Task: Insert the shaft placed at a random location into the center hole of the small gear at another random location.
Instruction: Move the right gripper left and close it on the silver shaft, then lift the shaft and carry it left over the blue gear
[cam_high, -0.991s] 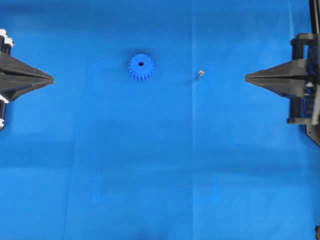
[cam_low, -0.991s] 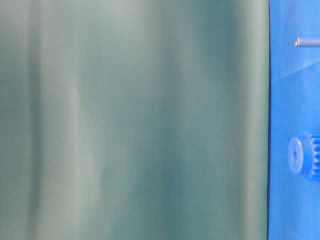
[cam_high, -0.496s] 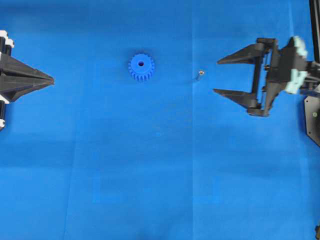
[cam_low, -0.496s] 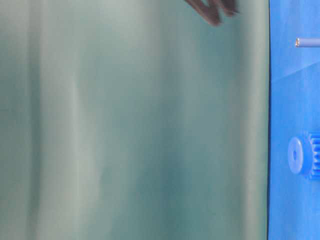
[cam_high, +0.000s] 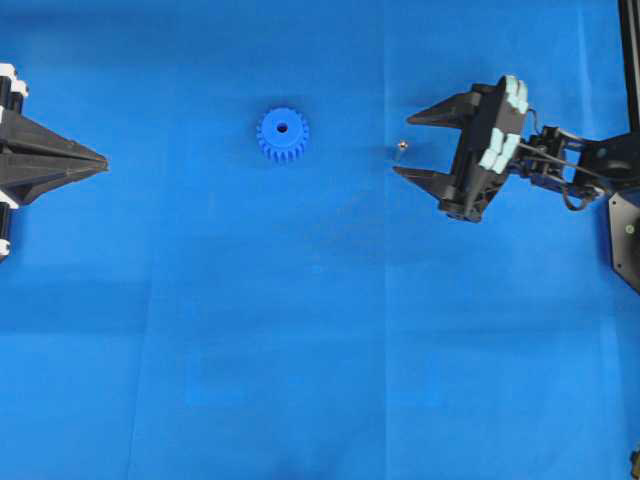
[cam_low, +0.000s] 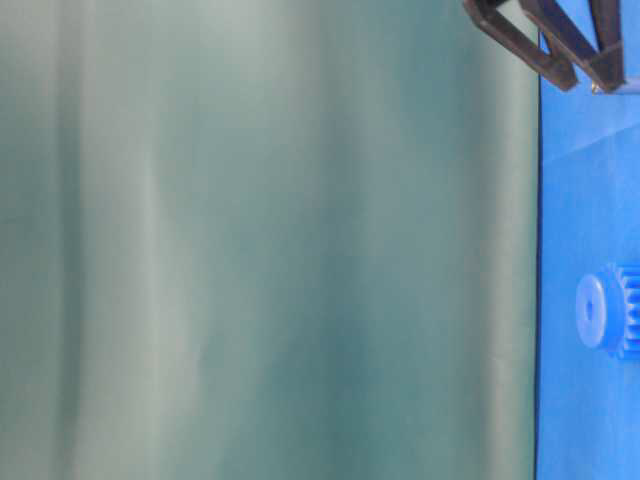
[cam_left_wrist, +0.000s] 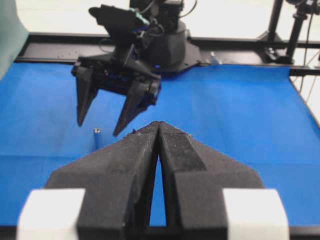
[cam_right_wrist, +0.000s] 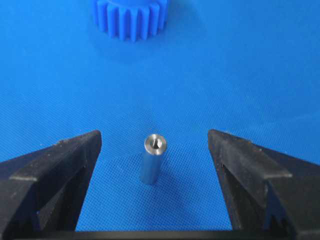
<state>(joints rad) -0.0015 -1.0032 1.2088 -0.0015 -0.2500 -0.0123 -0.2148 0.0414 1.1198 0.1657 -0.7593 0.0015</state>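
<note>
Both fingers at the shaft reach down past its silvery upper end (cam_high: 403, 146) (cam_right_wrist: 155, 144), with blue cloth in each gap. My right gripper is ready to close on the shaft now.
The small gear (cam_high: 282, 134) lies flat on the blue cloth with its center hole (cam_high: 282, 127) facing up and nothing in it. Right of it the shaft (cam_high: 401, 146) stands upright, a short silvery pin. My right gripper (cam_high: 402, 147) is open, with one finger on each side of the shaft and neither touching it. In the right wrist view the shaft (cam_right_wrist: 152, 159) stands between the wide-apart fingertips (cam_right_wrist: 85, 145), and the gear's teeth (cam_right_wrist: 131, 20) show at the top. My left gripper (cam_high: 104, 158) is shut and empty at the far left, tips (cam_left_wrist: 158, 125) pressed together.
Blue cloth (cam_high: 320, 350) covers the table. A green backdrop (cam_low: 270, 240) fills most of the table-level view, where the gear (cam_low: 605, 310) shows on edge. The right arm's black base (cam_left_wrist: 170, 45) and a black frame (cam_high: 625, 240) stand at the right.
My right gripper has opened from shut and moved left, so its fingers now stand on either side of the shaft. The left gripper, gear and shaft have not moved.
</note>
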